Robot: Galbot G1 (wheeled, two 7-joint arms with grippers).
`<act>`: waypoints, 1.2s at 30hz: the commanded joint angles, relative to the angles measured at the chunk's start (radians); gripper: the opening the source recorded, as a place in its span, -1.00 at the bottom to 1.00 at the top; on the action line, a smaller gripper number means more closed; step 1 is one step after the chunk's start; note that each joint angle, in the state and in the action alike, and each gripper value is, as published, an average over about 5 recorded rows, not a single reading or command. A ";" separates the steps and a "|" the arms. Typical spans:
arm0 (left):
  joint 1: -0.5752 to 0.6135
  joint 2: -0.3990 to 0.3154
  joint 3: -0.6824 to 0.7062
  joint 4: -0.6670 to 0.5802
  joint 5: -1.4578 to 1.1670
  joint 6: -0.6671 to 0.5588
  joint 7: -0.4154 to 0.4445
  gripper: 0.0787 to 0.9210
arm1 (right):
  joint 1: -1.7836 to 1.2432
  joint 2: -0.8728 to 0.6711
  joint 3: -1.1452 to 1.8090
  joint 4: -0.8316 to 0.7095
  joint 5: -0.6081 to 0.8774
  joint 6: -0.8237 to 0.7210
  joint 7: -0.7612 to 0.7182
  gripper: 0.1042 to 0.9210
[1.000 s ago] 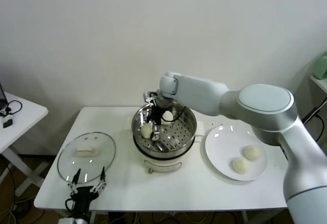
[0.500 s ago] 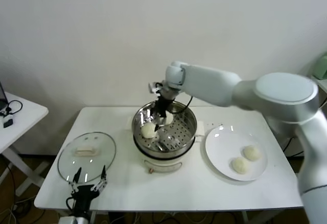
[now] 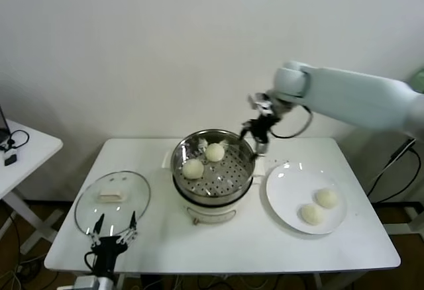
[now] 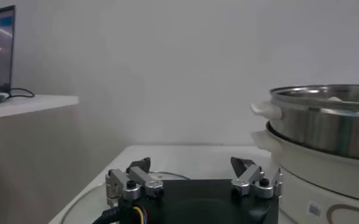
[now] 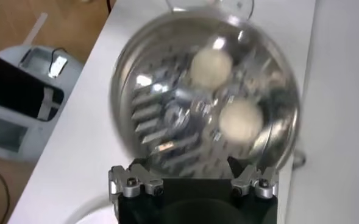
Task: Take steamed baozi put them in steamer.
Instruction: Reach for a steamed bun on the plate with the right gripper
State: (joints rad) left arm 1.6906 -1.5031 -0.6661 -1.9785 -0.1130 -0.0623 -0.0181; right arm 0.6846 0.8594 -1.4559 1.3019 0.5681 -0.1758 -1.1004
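Observation:
The plate's baozi nearer the table's front edge should help fill the steamer [image 3: 229, 176] [image 5: 161, 109], so my right gripper should grab it by its rounded sides next.
The steamer [image 3: 229, 176] stands mid-table on its white base, with two baozi inside it [image 3: 214, 151] [image 3: 193, 168]. Two more baozi [image 3: 326, 198] [image 3: 312, 214] lie on the white plate [image 3: 288, 184] to its right. My right gripper [image 3: 257, 135] hangs open and empty above the steamer's right rim. From the right wrist view, that gripper [image 5: 188, 165] looks down on the steamer [image 5: 161, 109] and its two baozi [image 5: 209, 66] [image 5: 241, 120]. My left gripper [image 3: 112, 238] rests open at the front left edge of the table.
A round glass lid [image 3: 89, 212] with a white knob lies flat at the table's left, just behind the left gripper [image 4: 193, 164]. The steamer's wall [image 4: 325, 122] rises beside it. A small side table [image 3: 26, 145] stands at far left.
My right gripper has lifted out of the steamer and swung to the right, over its right rim. Both baozi stay in the steamer. The left arm has not moved.

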 commanded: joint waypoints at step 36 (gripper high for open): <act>0.032 -0.012 -0.014 -0.012 -0.020 -0.010 -0.008 0.77 | -0.626 -0.207 0.415 -0.127 -0.519 0.095 0.005 0.76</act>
State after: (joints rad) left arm 1.7358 -1.5217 -0.6783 -1.9922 -0.1368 -0.0801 -0.0259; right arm 0.0945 0.6124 -1.0613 1.2168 0.0771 -0.0867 -1.0964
